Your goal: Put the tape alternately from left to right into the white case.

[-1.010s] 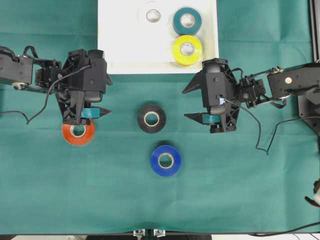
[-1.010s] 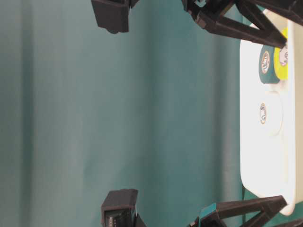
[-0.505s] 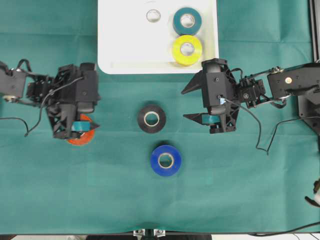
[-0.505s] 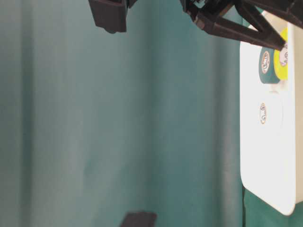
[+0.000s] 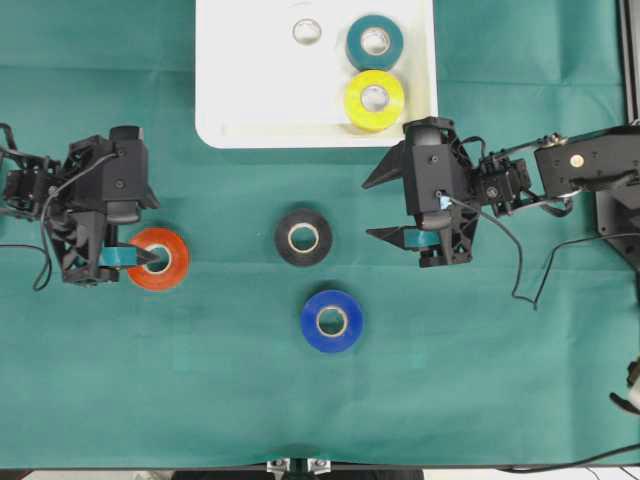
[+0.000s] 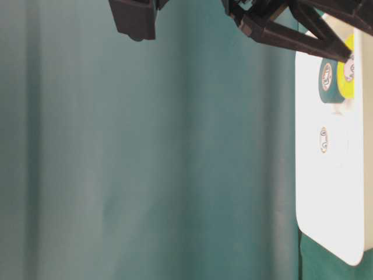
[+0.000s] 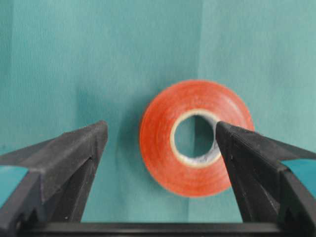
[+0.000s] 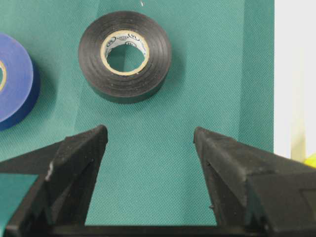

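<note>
My fingers hover higher than the red-orange roll [image 7: 156,140], one overlapping the hole's edge [image 7: 214,152] and the other out beside the roll, so it's too early to close. My left gripper should lower about 4 cm first, then close.
The white case [image 5: 215,100] holds a white tape roll [image 5: 307,31], a teal one [image 5: 375,42] and a yellow one [image 5: 374,100]. On the green cloth lie a red-orange roll [image 5: 158,260], a black roll [image 5: 303,237] and a blue roll [image 5: 331,321]. My left gripper [image 5: 155,230] is open over the red-orange roll [image 7: 158,143]: one finger sits over its hole, the other outside its rim. The right gripper [image 5: 367,210] hangs open and empty to the right of the black roll [image 8: 94,64], clear of it.
The case's front edge lies just behind the right gripper, showing as a white strip [image 8: 296,74]. The blue roll [image 8: 15,89] lies beside the black one. Cables trail from both arms, and a metal rail [image 5: 628,60] stands at the far right.
My left arm has drawn back to the left, leaving the table-level view. Its open jaws now stand at the red-orange roll's left side. The right arm and all rolls have stayed put.
</note>
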Tool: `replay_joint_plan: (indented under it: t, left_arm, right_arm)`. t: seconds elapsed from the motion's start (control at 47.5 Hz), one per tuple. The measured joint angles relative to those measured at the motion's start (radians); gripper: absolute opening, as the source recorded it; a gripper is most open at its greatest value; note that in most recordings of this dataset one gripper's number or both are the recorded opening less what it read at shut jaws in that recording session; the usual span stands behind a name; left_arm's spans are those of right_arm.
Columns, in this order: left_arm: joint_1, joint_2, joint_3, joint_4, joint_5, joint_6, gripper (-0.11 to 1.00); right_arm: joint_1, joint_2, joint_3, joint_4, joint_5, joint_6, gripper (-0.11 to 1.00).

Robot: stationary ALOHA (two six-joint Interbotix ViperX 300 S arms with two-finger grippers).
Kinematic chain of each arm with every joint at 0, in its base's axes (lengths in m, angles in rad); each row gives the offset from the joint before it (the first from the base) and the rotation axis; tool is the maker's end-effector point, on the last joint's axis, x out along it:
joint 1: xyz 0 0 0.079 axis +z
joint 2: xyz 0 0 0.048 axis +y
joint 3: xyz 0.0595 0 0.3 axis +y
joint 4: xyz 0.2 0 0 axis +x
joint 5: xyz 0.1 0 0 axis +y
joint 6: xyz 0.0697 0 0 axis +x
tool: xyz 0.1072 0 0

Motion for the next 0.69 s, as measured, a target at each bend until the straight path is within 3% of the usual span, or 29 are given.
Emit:
replay_joint_plan:
  t: [0.337,0.694]
  left_arm:
    - [-0.002,-0.008,0.009,-0.002,0.034,0.0,0.76]
    - [-0.002,0.095,-0.017,-0.002,-0.006,-0.002,0.76]
  right_arm:
    - [0.0,0.005,0.0,0.002,0.0,0.0,0.8]
    - [0.0,0.017,-0.002,0.0,-0.002,0.0,0.8]
